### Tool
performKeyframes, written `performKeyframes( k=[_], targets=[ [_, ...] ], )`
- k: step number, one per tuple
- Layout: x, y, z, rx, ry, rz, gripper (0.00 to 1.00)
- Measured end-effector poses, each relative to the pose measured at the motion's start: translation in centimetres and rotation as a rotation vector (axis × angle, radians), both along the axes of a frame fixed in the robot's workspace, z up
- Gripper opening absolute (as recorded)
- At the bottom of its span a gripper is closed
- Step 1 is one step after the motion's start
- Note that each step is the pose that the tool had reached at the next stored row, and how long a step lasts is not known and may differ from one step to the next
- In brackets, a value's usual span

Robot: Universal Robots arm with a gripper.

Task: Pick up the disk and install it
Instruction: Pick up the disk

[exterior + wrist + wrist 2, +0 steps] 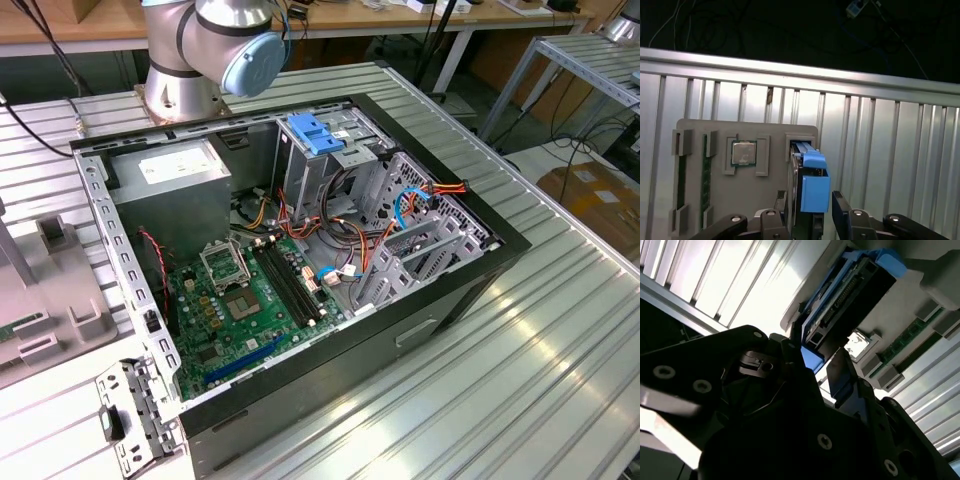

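Observation:
My gripper grabs the disk by its free blue-railed end next, since the holder's slot encloses one end of the disk.
The disk stands on edge in a slot of a grey holder, its blue side rail facing the camera. In the first wrist view my gripper is open and straddles it, one dark finger close against one face. The other finger is a small gap away from the blue rail. In the second wrist view the disk shows its connector edge and blue rails, with the gripper around its near end.
The grey holder also carries a processor chip and memory sticks on the ribbed aluminium table. In the exterior view an open computer case lies on the table, with a blue-latched drive bay and a grey power supply.

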State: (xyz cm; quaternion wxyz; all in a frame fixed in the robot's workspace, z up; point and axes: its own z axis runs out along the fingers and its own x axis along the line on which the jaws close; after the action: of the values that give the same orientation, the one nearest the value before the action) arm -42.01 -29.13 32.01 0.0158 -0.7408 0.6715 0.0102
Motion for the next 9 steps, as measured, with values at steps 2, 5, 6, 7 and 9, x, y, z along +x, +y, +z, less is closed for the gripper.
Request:
performKeyframes(
  k=[2,5,6,7,9],
  targets=[
    [-0.05,0.0,-0.57,0.0002,0.0,0.0,0.48],
    [-0.06,0.0,-1.26,0.0002,0.0,0.0,0.48],
    [-0.07,0.0,-1.44,0.0002,0.0,0.0,0.48],
    [-0.07,0.0,-1.6,0.0002,0.0,0.0,0.48],
    [-0.11,0.0,-2.03,0.0002,0.0,0.0,0.48]
  ],
)
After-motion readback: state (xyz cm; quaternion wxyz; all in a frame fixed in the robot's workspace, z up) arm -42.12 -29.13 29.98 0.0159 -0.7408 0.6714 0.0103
